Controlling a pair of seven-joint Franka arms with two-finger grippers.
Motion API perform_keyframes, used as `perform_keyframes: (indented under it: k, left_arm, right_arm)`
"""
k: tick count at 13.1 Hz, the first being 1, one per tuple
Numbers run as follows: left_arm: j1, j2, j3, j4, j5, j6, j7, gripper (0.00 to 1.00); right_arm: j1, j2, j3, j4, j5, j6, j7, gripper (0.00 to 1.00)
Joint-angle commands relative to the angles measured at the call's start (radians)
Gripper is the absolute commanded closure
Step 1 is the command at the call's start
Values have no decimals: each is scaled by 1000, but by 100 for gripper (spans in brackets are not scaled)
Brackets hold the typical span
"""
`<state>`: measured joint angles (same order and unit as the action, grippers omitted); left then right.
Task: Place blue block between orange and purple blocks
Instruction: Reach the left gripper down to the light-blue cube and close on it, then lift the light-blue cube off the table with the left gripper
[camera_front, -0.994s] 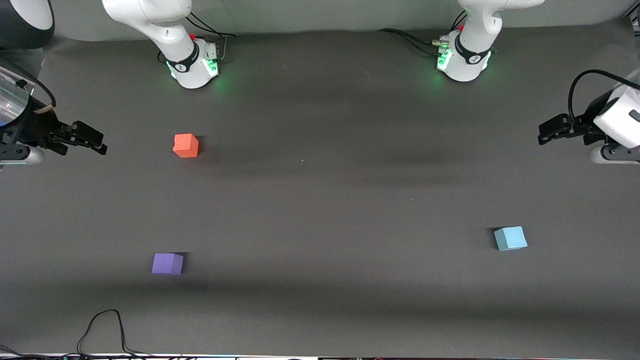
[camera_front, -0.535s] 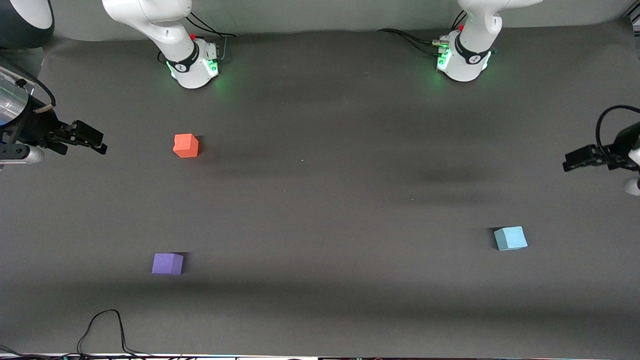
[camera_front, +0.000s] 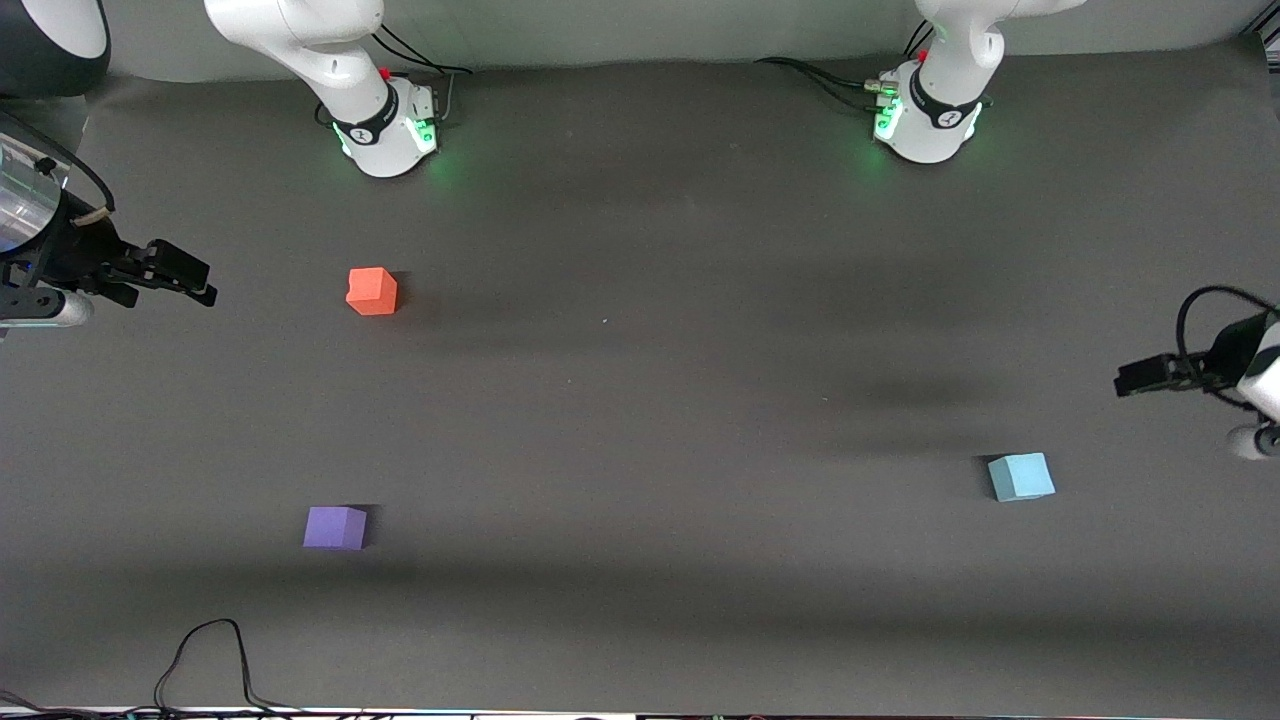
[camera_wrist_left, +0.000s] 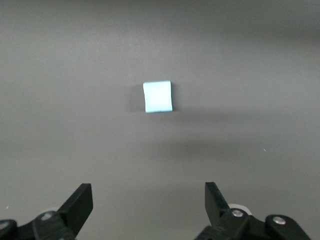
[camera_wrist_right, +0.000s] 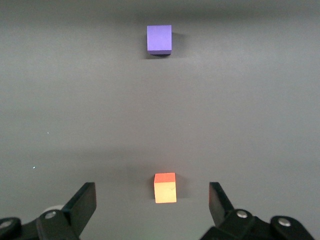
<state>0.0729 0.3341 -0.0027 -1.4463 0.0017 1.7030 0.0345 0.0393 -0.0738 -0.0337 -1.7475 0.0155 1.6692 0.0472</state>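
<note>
My left gripper has to grab the opposite sides of the blue block (camera_front: 1021, 476) next. Then it can put the block between the orange block (camera_front: 372, 291) and the purple block.
The pale blue block (camera_front: 1021, 476) lies on the dark mat toward the left arm's end of the table; it also shows in the left wrist view (camera_wrist_left: 158, 96). The orange block (camera_front: 372, 291) and the purple block (camera_front: 335, 527) lie toward the right arm's end, the purple one nearer the front camera; both show in the right wrist view, orange (camera_wrist_right: 165, 188) and purple (camera_wrist_right: 159, 39). My left gripper (camera_front: 1135, 380) (camera_wrist_left: 149, 200) hangs open and empty above the mat, apart from the blue block. My right gripper (camera_front: 190, 275) (camera_wrist_right: 152, 200) is open and empty, in the air beside the orange block.
The dark grey mat (camera_front: 640, 400) covers the table. The two arm bases (camera_front: 385, 130) (camera_front: 925, 120) stand along the edge farthest from the front camera. A black cable (camera_front: 210, 650) loops at the nearest edge, near the purple block.
My left gripper has moved toward the front camera's side, closer to the blue block. The right gripper has barely shifted. The blocks have not moved.
</note>
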Motion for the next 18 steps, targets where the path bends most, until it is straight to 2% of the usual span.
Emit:
perform_keyframes:
  k: [1,6,10,13,16,17,18]
  left_arm:
    - [4,91,0,-12,8,107,-7,0]
    - [5,184,1,-247,8,516,-10,0]
    - [4,247,1,-351,8,745,-25,0]
    - [2,272,1,-355,6,780,-25,0]
    - [-1,296,1,-353,6,803,-27,0]
    - [1,298,1,-352,4,804,-27,5]
    - [2,298,1,-353,4,802,-27,20]
  right_arm:
    - [7,-11,-6,-12,6,6,-20,0]
    - [5,-21,-9,-10,6,9,-6,0]
    - [4,-23,-14,-12,-2,6,-9,0]
    - [4,-31,-52,-10,6,0,-21,0]
    - [5,-27,-51,-14,6,4,-21,0]
    - [8,-27,-51,-14,6,0,-21,0]
    - [7,-32,-51,-14,6,-3,-23,0]
